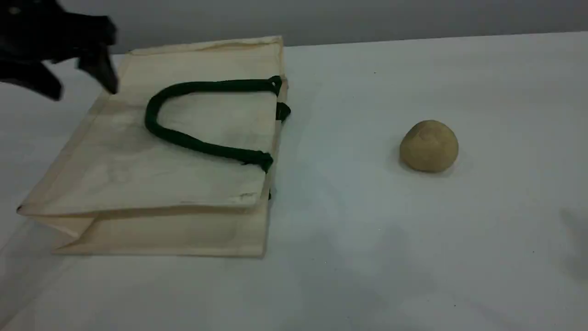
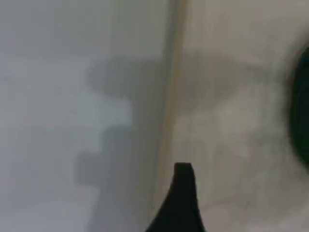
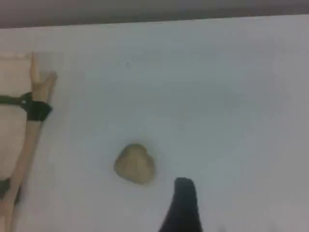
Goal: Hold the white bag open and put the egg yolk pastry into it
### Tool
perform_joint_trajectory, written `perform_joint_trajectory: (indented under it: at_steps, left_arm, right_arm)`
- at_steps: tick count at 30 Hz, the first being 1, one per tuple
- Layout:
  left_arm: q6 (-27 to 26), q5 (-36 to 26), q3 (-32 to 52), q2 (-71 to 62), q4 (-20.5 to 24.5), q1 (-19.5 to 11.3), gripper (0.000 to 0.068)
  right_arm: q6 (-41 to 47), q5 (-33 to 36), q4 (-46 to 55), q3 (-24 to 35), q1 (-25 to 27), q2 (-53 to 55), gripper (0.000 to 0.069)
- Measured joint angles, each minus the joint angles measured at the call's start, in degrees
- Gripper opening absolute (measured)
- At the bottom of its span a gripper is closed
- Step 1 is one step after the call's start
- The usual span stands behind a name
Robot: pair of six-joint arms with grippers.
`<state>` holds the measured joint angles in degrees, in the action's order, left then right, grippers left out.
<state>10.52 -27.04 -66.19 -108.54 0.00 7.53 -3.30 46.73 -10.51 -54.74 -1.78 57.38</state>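
Observation:
My left gripper needs to grab the bag by its green loop handle next, because the bag's cloth [image 1: 115, 160] is lying flat on the tabletop.
The white bag [image 1: 151, 161] lies flat on the table's left half, its mouth edge facing right. One dark green loop handle [image 1: 193, 142] rests on its top face. The tan egg yolk pastry [image 1: 428, 146] sits alone on the table to the right, well apart from the bag. My left gripper [image 1: 78, 85] hovers open over the bag's far left corner, holding nothing. Its fingertip [image 2: 182, 193] shows above the bag's fabric [image 2: 231, 121] near the edge. The right fingertip [image 3: 183, 203] hangs well away from the pastry [image 3: 135, 163], touching nothing. The right arm is outside the scene view.
The tabletop [image 1: 367, 257] is pale white, with a grey wall [image 1: 367, 18] behind its far edge. A faint shadow [image 1: 576, 243] lies at the right border. The bag's mouth edge and handle end [image 3: 34, 108] show at the left of the right wrist view.

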Motion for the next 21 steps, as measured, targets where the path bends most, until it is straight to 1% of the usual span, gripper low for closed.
perform_joint_trajectory:
  at_steps: [6, 9, 12, 21]
  left_arm:
    - [0.0, -2.5, -8.6, -7.0, 0.0, 3.2, 0.0592]
    - [0.0, -3.5, -12.2, -10.0, 0.0, 4.1, 0.0592]
    - [0.0, -4.6, -14.0, -12.3, 0.0, 4.1, 0.0592]
    - [0.0, -3.4, -14.1, -16.2, 0.0, 4.1, 0.0592]
  right_arm:
    - [0.0, 0.1, 0.0, 0.0, 0.0, 0.0, 0.0553]
    - [0.0, 0.1, 0.0, 0.0, 0.0, 0.0, 0.0553]
    - [-0.2, 0.1, 0.0, 0.0, 0.0, 0.0, 0.0553]
    - [-0.2, 0.1, 0.0, 0.0, 0.0, 0.0, 0.0553]
